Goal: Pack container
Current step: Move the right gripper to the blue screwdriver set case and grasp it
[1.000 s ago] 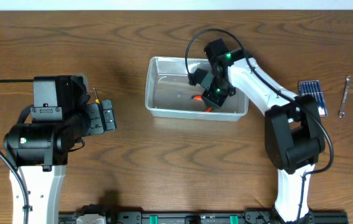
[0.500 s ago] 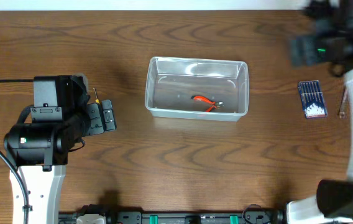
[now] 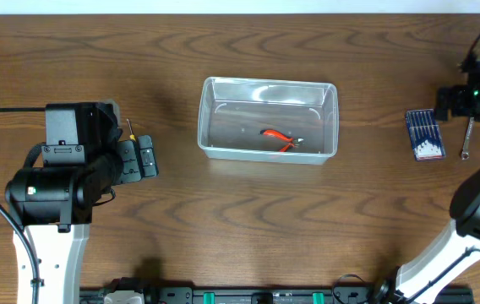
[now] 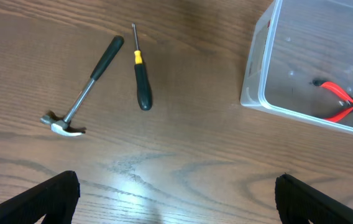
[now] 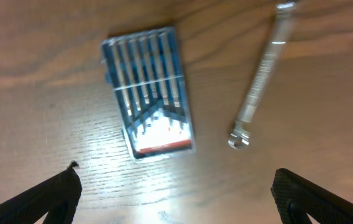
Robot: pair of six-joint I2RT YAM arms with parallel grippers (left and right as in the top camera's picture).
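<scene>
The blue case needs to be packed into the container [image 3: 269, 83], so my right gripper should next grab the case across its narrow width [image 3: 426, 135], with the fingers on the case's long side edges.
The clear container [image 3: 269, 83] stands mid-table with red-handled pliers [image 3: 280, 138] lying in it. My right gripper [image 3: 458, 101] hovers open at the far right, over a blue case of small screwdrivers [image 5: 146, 93] and a metal wrench [image 5: 260, 78]. Nothing is between its fingers [image 5: 176, 199]. My left gripper [image 3: 143, 158] hangs open and empty at the left [image 4: 176, 205]. In front of it lie a hammer [image 4: 80, 93] and a black-and-yellow screwdriver [image 4: 140, 78], with the container's wall [image 4: 254, 74] and the pliers [image 4: 338, 99] to the right.
In the overhead view the blue case [image 3: 424, 134] and the wrench [image 3: 469, 131] lie near the right table edge. The left arm's body covers the hammer there; only the screwdriver's tip [image 3: 130, 127] shows.
My right gripper let go of the red pliers inside the container, opened, and swung away to the far right above the blue case and wrench. The left arm has not moved.
</scene>
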